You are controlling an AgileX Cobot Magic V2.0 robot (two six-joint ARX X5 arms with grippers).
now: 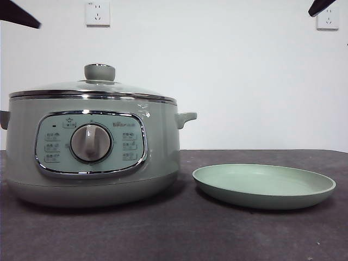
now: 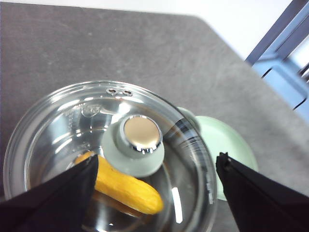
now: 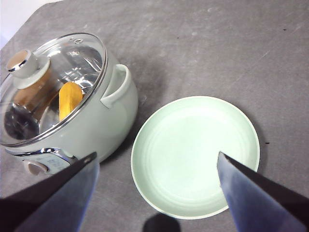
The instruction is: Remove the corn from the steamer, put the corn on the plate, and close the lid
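Observation:
The steamer has to be opened to reach the corn [image 2: 125, 191]. My left gripper needs to grab the lid by its round knob [image 2: 140, 135] next.
The sage-green steamer [image 1: 92, 149] stands at the left of the table with the glass lid [image 1: 89, 87] on it. The corn [image 2: 123, 186] lies inside, seen through the glass, also in the right wrist view [image 3: 69, 99]. The pale-green plate [image 1: 265, 186] sits empty to the steamer's right. My left gripper [image 2: 157, 166] is open, high above the lid's knob [image 2: 134, 145]. My right gripper [image 3: 157, 166] is open, high above the plate [image 3: 195, 154]. In the front view each arm shows only as a dark tip at a top corner.
The dark grey table [image 1: 179, 234] runs across the front. A white wall with two sockets [image 1: 98, 13] stands behind. A blue frame [image 2: 285, 58] shows beyond the table's edge in the left wrist view.

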